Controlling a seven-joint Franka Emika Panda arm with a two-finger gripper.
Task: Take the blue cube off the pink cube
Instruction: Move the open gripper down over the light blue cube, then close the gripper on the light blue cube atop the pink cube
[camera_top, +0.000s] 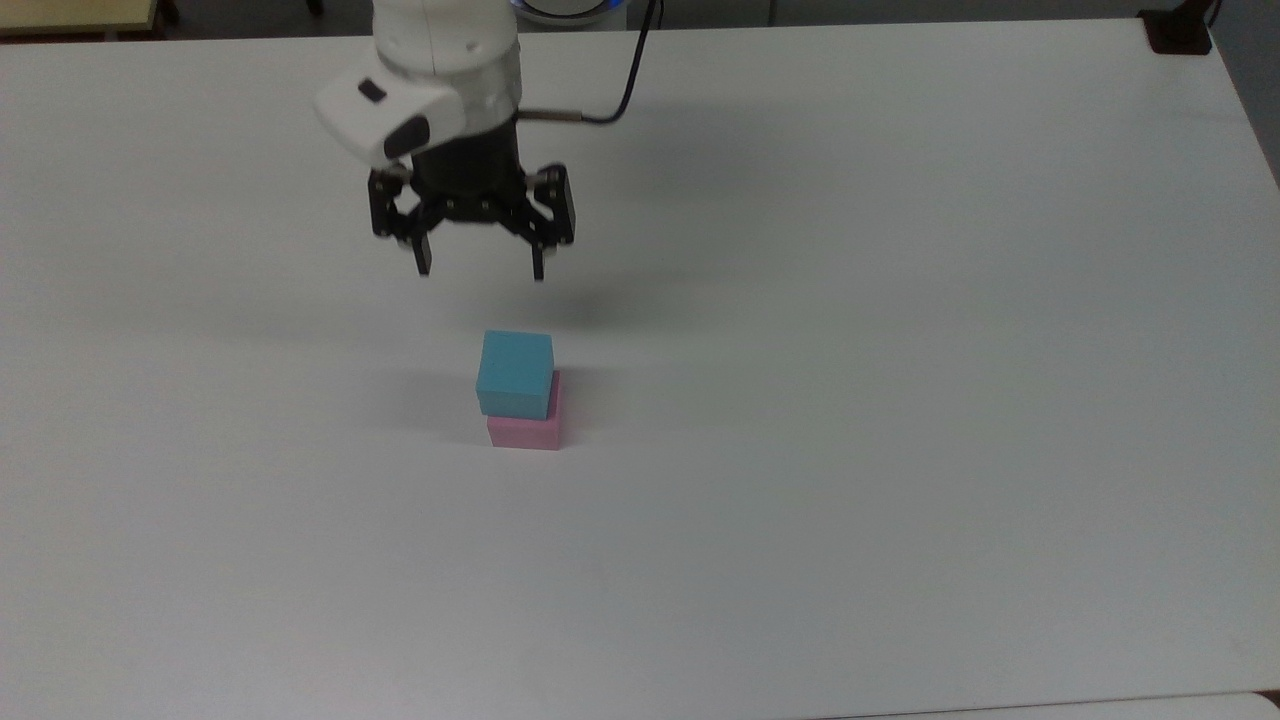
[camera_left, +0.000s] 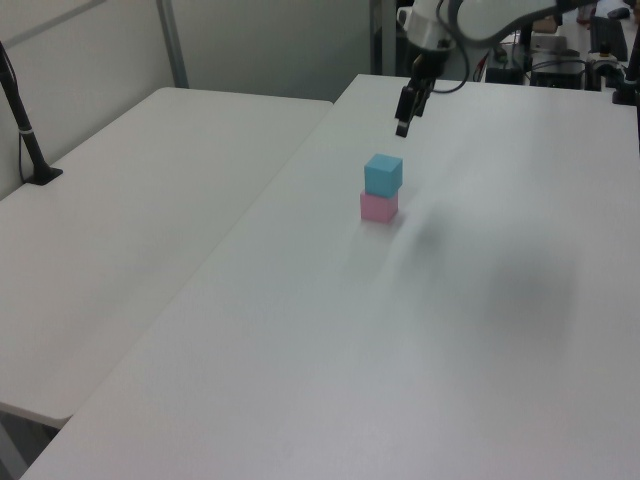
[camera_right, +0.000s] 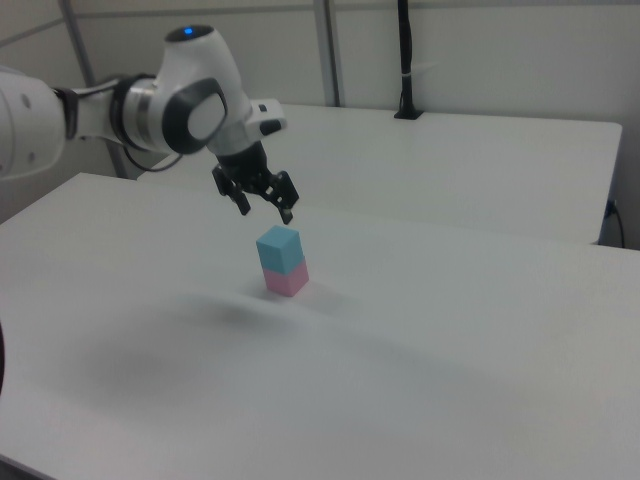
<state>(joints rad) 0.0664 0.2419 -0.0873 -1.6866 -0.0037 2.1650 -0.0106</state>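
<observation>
My gripper should grab the blue cube (camera_left: 383, 174) by its opposite sides next. Then the top of the pink cube (camera_left: 378, 208) will be empty.
The blue cube (camera_top: 515, 373) sits on top of the pink cube (camera_top: 526, 430) near the middle of the white table (camera_top: 900, 350); the same stack shows as blue cube (camera_left: 383, 174) over pink cube (camera_left: 379, 207), and blue cube (camera_right: 278, 248) over pink cube (camera_right: 287, 281). My gripper (camera_top: 481, 272) hangs open in the air, above and behind the stack in the top view, holding nothing. From the right view the gripper (camera_right: 265, 212) hovers just above the blue cube, a little to the right view's left. In the left view the gripper (camera_left: 401, 128) is above the stack.
A second white table (camera_left: 130, 230) adjoins at the left view's left, with a black post (camera_left: 25, 130) on it. Another black post (camera_right: 405, 60) stands on the far table in the right view. A black mount (camera_top: 1178, 30) sits at the top view's upper right corner.
</observation>
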